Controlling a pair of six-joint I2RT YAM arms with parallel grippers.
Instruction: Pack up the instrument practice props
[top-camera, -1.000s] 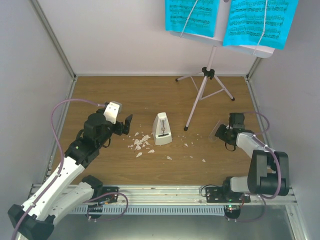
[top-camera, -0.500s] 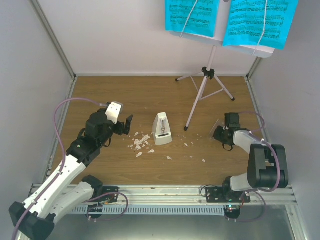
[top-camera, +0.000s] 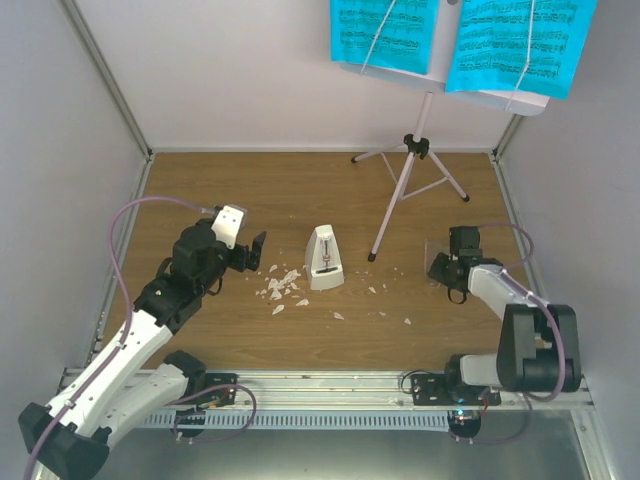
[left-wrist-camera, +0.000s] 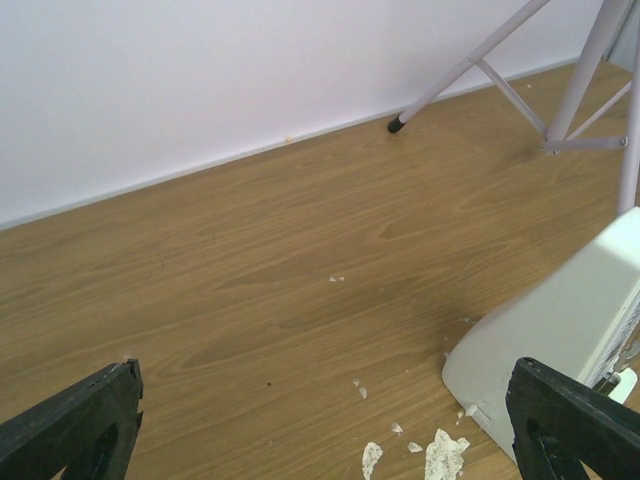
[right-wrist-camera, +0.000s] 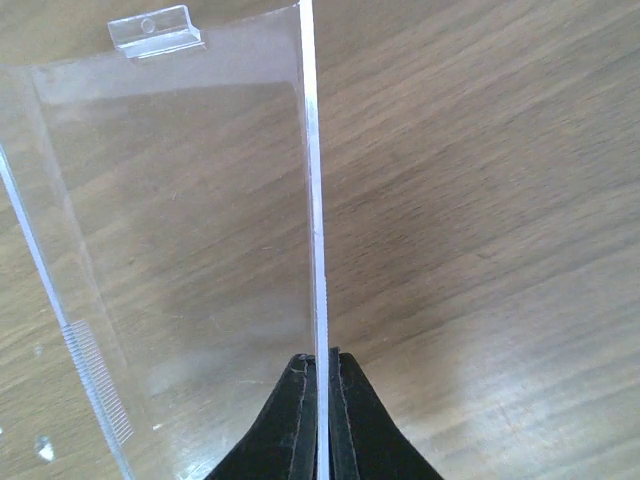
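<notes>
My right gripper would bring the clear cover (right-wrist-camera: 180, 250) up with it if I lifted it now, because both fingers are closed on the clear cover's side (right-wrist-camera: 322, 382) in the right wrist view.
The small white pyramid metronome (top-camera: 323, 258) stands mid-table; its side fills the lower right of the left wrist view (left-wrist-camera: 560, 330). My left gripper (top-camera: 252, 250) is open and empty, just left of the metronome. My right gripper (top-camera: 440, 266) is shut on the metronome's clear cover (right-wrist-camera: 180, 250), pinching one wall edge-on; the cover shows faintly in the top view (top-camera: 436, 256). The pale tripod music stand (top-camera: 410, 170) stands at the back right, with cyan sheet-music pages (top-camera: 460, 40) on its desk. One stand foot (left-wrist-camera: 395, 125) shows in the left wrist view.
Small white crumbs (top-camera: 280, 288) lie scattered left of and in front of the metronome, some showing in the left wrist view (left-wrist-camera: 440, 455). White walls enclose the wooden table (top-camera: 250, 190) at the back and sides. A metal rail runs along the near edge.
My right gripper has shifted slightly with the clear cover, ending a little further left. My left arm has barely moved.
</notes>
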